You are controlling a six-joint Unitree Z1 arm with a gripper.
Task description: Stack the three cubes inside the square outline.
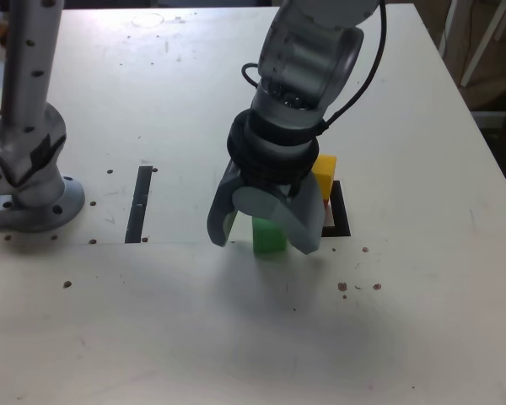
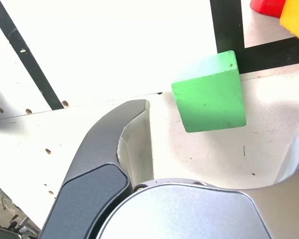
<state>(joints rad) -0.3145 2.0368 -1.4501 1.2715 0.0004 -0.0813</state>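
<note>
My gripper grabs the green cube (image 1: pixel 270 236) by two opposite sides next, to top the stack inside the square outline (image 1: pixel 341 211).
The green cube (image 1: pixel 270 236) (image 2: pixel 209 92) stands on the white table just outside the square outline (image 1: pixel 341 211) (image 2: pixel 226 25), on the exterior view's left of it. Inside the outline, the yellow cube (image 1: pixel 325 173) (image 2: pixel 296 20) sits on top of the red cube (image 2: pixel 266 5), which is mostly hidden in the exterior view. My gripper (image 1: pixel 264 242) (image 2: pixel 219 124) hangs open low over the green cube, with one finger (image 2: pixel 114 144) on each side of it. Neither finger touches the cube.
A straight black strip (image 1: pixel 139 202) (image 2: pixel 20 55) lies on the table toward the exterior view's left. Further left stands a grey metal post on a round base (image 1: pixel 29 181). Small screw holes dot the table. The table's edge (image 1: pixel 481 143) runs along the right.
</note>
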